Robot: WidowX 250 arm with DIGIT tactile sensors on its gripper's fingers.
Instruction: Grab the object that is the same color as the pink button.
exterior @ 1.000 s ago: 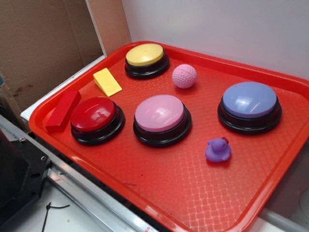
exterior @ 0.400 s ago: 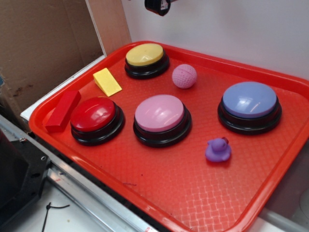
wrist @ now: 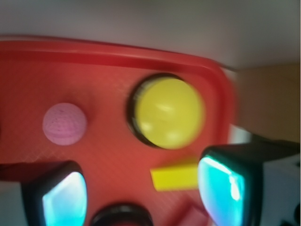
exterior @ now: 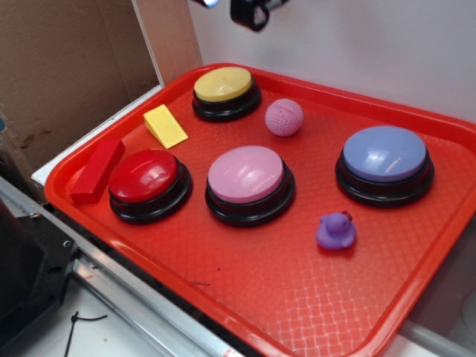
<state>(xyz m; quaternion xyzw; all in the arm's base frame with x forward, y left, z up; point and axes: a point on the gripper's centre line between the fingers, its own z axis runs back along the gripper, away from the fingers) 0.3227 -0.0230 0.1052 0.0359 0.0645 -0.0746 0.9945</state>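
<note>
I next need to grab the pink ball (exterior: 284, 117) with my gripper by its round dimpled sides, because the ball matches the color of the pink button.
A small pink dimpled ball (exterior: 284, 117) lies on the red tray (exterior: 245, 297) behind the large pale-pink dome button (exterior: 246, 175) and right of the yellow button (exterior: 222, 84). My gripper (exterior: 248, 13) hangs high above the tray's back edge, over the yellow button, well apart from the ball. In the wrist view the gripper (wrist: 141, 197) is open and empty, with wide-set fingers (wrist: 63, 200). The ball (wrist: 65, 123) shows at the left and the yellow button (wrist: 169, 112) in the middle.
A red dome button (exterior: 143, 176), a lavender-blue dome button (exterior: 384, 153), a purple toy duck (exterior: 335, 230), a yellow wedge (exterior: 164, 125) and a red block (exterior: 97, 169) also lie on the tray. A cardboard wall (exterior: 67, 67) stands at the left, a white wall behind.
The gripper has come into view at the top of the exterior view and moved a little lower and to the right. Nothing on the tray has moved.
</note>
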